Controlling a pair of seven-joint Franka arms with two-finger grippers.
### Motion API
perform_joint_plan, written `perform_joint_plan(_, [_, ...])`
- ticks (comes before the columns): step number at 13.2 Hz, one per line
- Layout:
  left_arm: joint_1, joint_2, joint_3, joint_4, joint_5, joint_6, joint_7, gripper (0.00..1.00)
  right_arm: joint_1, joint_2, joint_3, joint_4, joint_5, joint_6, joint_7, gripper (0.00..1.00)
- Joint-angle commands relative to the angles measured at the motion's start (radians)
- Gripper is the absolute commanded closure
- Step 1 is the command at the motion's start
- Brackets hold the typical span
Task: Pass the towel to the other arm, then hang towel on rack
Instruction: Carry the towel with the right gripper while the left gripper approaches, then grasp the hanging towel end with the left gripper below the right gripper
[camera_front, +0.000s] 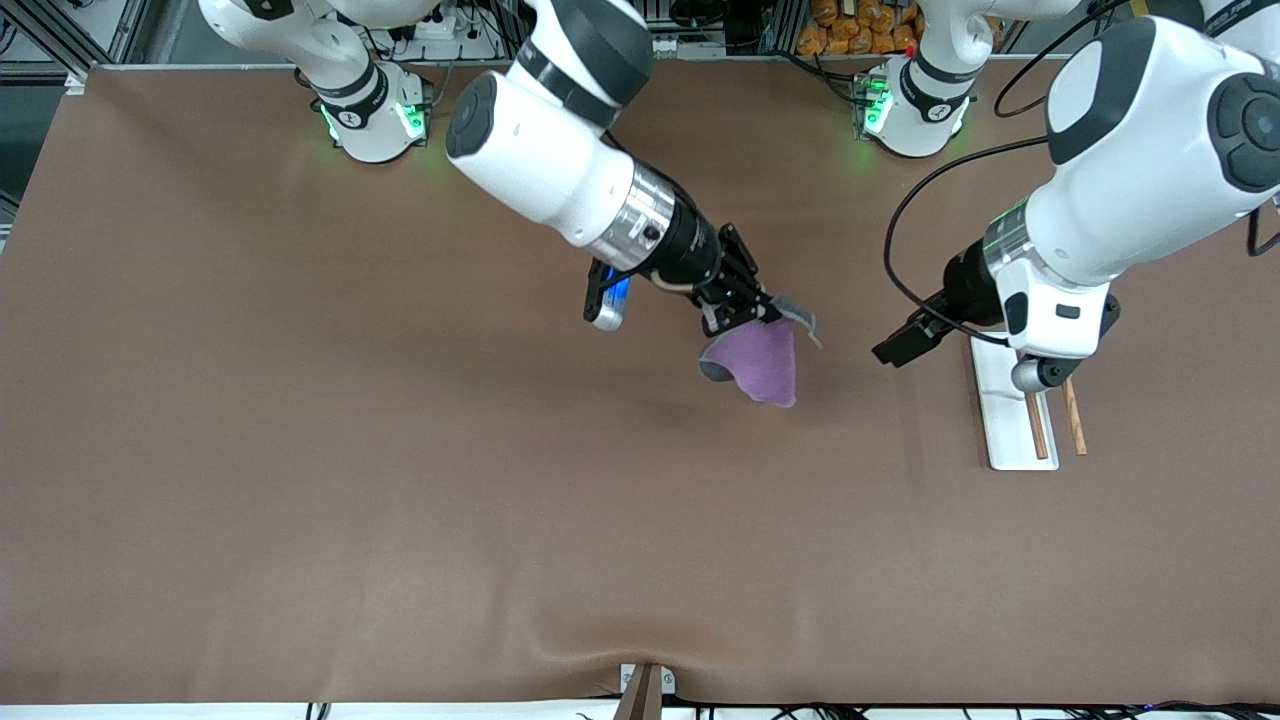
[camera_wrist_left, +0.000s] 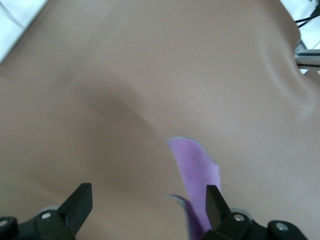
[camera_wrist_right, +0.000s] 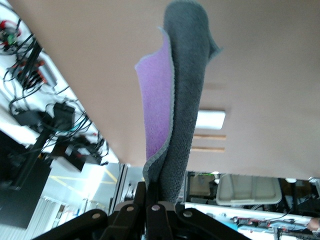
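Note:
My left gripper grabs the towel by its free corner (camera_front: 782, 396) next, to hang it on the rack (camera_front: 1005, 430).
My right gripper (camera_front: 748, 312) is shut on the towel (camera_front: 765, 360) and holds it in the air over the middle of the table. The towel hangs folded, its purple face out and its grey reverse at the edge. In the right wrist view the towel (camera_wrist_right: 182, 100) rises from between the closed fingers of the right gripper (camera_wrist_right: 159, 194). My left gripper (camera_front: 898, 348) is open and empty, in the air between the towel and the rack (camera_front: 1005, 430). In the left wrist view the towel (camera_wrist_left: 197, 172) hangs close by one fingertip of the left gripper (camera_wrist_left: 148, 194). The rack also shows in the right wrist view (camera_wrist_right: 211, 119).
The rack's two wooden rods (camera_front: 1040, 425) lie over its white base toward the left arm's end of the table, partly hidden under the left arm's wrist. The brown tabletop (camera_front: 400, 480) has a fold at its near edge.

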Motion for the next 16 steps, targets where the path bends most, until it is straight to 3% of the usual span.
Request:
perform_joint_plan(1, [-0.019, 0.015, 0.006, 0.036, -0.047, 0.012, -0.078, 0.00, 0.028, 0.037, -0.014, 0.034, 0.016, 0.046, 0.019, 1.00])
perform_joint_plan(13, [-0.057, 0.029, -0.001, 0.065, -0.138, 0.042, -0.301, 0.00, 0.034, 0.043, -0.016, 0.027, -0.011, 0.034, 0.035, 1.00])
perform_joint_plan(16, [-0.070, 0.029, -0.001, 0.064, -0.136, 0.042, -0.336, 0.11, 0.034, 0.039, -0.016, 0.029, -0.011, 0.023, 0.036, 1.00])
